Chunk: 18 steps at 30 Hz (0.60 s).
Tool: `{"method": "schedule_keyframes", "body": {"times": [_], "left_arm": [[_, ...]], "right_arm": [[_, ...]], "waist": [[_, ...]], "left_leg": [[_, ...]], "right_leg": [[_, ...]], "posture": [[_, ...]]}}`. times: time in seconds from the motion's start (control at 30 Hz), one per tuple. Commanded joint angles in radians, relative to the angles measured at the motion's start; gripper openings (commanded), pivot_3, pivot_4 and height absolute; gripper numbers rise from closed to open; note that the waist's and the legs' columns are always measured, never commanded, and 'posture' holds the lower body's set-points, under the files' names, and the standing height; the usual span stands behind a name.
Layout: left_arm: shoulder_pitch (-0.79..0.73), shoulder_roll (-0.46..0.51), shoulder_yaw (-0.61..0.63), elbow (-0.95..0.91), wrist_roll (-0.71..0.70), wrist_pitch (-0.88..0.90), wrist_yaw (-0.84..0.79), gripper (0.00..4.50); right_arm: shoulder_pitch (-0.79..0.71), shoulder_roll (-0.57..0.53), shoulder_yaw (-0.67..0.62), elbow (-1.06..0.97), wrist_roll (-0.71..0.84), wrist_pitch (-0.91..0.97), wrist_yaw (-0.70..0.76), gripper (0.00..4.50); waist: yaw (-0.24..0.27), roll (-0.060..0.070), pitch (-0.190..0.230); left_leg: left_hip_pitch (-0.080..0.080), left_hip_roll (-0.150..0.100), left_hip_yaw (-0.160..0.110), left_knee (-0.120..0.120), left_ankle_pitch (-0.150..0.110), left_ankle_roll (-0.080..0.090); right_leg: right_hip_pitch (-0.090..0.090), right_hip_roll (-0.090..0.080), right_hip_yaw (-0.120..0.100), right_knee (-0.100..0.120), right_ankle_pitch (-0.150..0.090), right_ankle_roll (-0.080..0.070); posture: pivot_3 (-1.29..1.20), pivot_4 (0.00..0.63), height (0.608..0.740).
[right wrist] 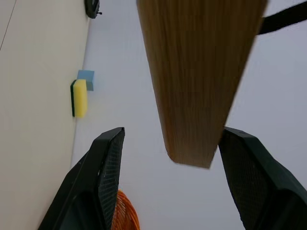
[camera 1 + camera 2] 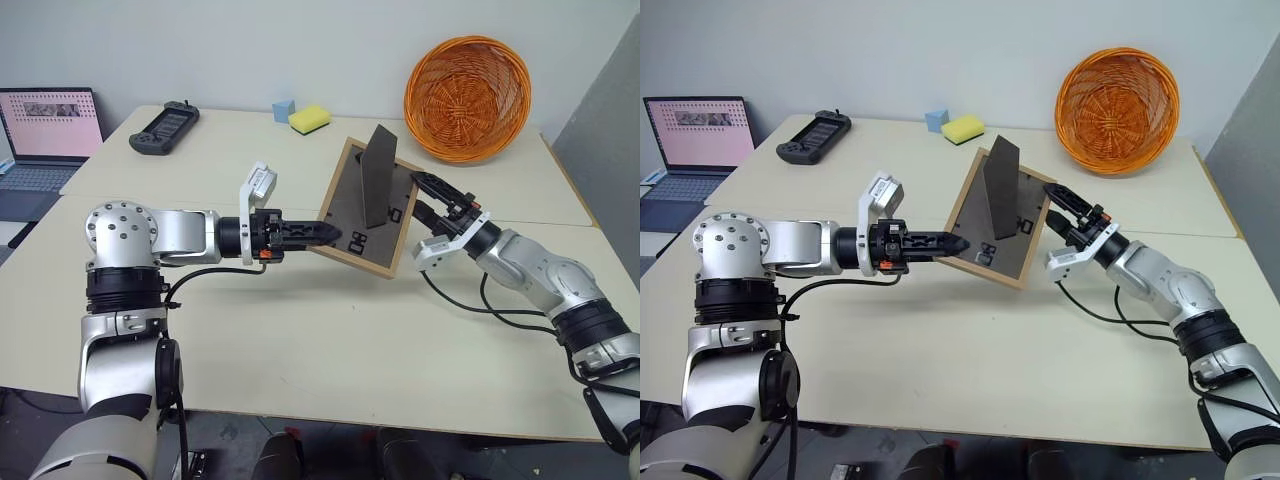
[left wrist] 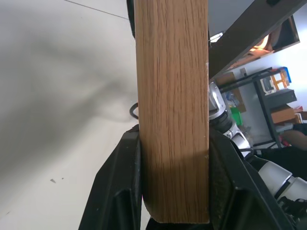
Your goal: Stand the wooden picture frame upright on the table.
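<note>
The right gripper grabs the picture frame by its wooden side edge next, then stands it upright on the frame's fold-out stand.
The wooden picture frame hangs tilted above the table, its dark back panel facing me and the fold-out stand sticking out. My left gripper is shut on the frame's left edge; in the left wrist view the light-wood edge sits clamped between both black fingers. My right gripper is open at the frame's right edge. In the right wrist view the wood corner lies between its spread fingers, touching the right one.
At the back of the table lie a tipped orange wicker basket, a yellow sponge, a small blue block and a black handheld controller. An open laptop stands at the far left.
</note>
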Motion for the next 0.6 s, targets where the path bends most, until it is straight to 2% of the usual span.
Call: {"method": "schedule_keyframes", "body": {"times": [0.03,0.33,0.6], "left_arm": [[-0.012,0.003,0.009,-0.02,-0.057,0.004,0.008,1.31],[-0.009,0.013,-0.005,-0.024,-0.089,0.004,0.024,1.31],[-0.016,0.01,-0.007,-0.023,-0.088,0.004,0.022,1.31]], "right_arm": [[0.006,-0.007,-0.033,-0.073,0.007,0.009,0.0,3.16],[0.06,-0.007,-0.045,-0.171,0.02,0.019,0.034,3.16],[0.056,0.014,-0.046,-0.173,0.028,0.03,0.054,3.16]], "waist": [[0.0,0.0,0.0],[0.0,0.0,0.0],[0.0,0.0,0.0]], "left_leg": [[0.0,0.0,0.0,0.0,0.0,0.0],[0.0,0.0,0.0,0.0,0.0,0.0],[0.0,0.0,0.0,0.0,0.0,0.0]], "right_leg": [[0.0,0.0,0.0,0.0,0.0,0.0],[0.0,0.0,0.0,0.0,0.0,0.0],[0.001,0.0,0.0,0.0,0.0,0.0]], "posture": [[0.0,0.15,0.74],[0.0,0.15,0.74],[0.0,0.15,0.74]]}}
